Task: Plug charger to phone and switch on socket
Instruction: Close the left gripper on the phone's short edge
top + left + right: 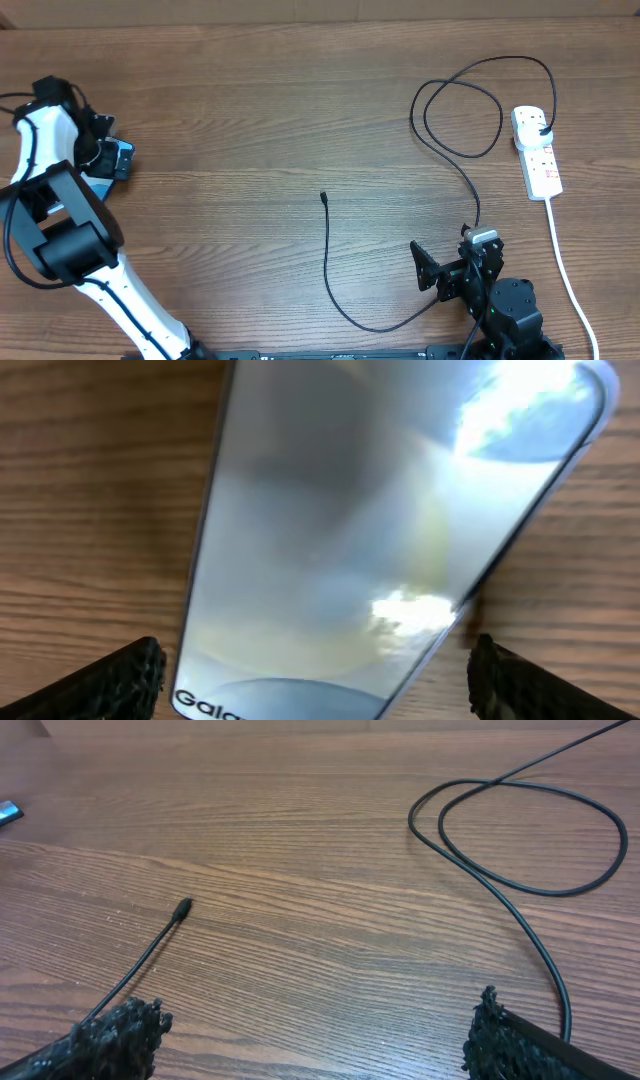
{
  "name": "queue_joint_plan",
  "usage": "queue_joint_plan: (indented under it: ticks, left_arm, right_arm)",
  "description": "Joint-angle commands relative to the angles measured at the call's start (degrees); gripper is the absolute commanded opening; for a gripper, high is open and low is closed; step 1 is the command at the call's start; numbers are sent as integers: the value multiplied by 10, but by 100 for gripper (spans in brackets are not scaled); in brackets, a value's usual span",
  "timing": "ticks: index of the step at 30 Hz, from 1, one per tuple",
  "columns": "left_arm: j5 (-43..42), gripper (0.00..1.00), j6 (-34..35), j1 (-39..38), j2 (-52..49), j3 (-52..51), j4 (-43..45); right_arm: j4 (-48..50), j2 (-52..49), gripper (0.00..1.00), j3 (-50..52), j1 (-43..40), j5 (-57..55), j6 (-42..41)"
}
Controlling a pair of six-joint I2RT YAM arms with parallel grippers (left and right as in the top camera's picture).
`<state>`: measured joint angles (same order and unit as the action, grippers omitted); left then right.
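I will grab the phone (380, 530) by its two long side edges with my left gripper, the text end free, to hand it to my right gripper for plugging.
The phone (380, 530) lies flat on the wooden table and fills the left wrist view, with "Gal" of its white text at the bottom edge. My left gripper (315, 675) is open, one finger on each side of the phone's lower end, with a small gap to its edges. In the overhead view this gripper (112, 160) is at the far left and hides most of the phone. The charger's connector tip (324, 196) lies mid-table and also shows in the right wrist view (185, 907). Its white plug (543, 131) sits in the socket (540, 165). My right gripper (432, 268) is open and empty.
The black cable loops (460, 120) near the socket, runs under my right arm and curves along the front edge (370, 325) up to the tip. The loops also show in the right wrist view (530, 840). The thick white cord (565, 260) runs to the front right.
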<state>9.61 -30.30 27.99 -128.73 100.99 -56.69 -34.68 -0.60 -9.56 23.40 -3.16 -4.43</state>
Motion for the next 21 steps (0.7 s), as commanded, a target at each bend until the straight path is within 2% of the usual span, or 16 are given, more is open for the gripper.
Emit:
queue_joint_plan:
  ticks: [1, 10, 21]
  left_arm:
    - [-51, 100, -42, 28, -9, 15, 4]
    - [-119, 100, -93, 47, -17, 14, 17]
    - [-110, 100, -99, 47, -55, 14, 21]
  right_arm:
    - [-10, 3, 100, 8, 3, 3, 4]
    - [-10, 3, 100, 8, 3, 3, 4]
    - [-10, 3, 100, 7, 3, 3, 4]
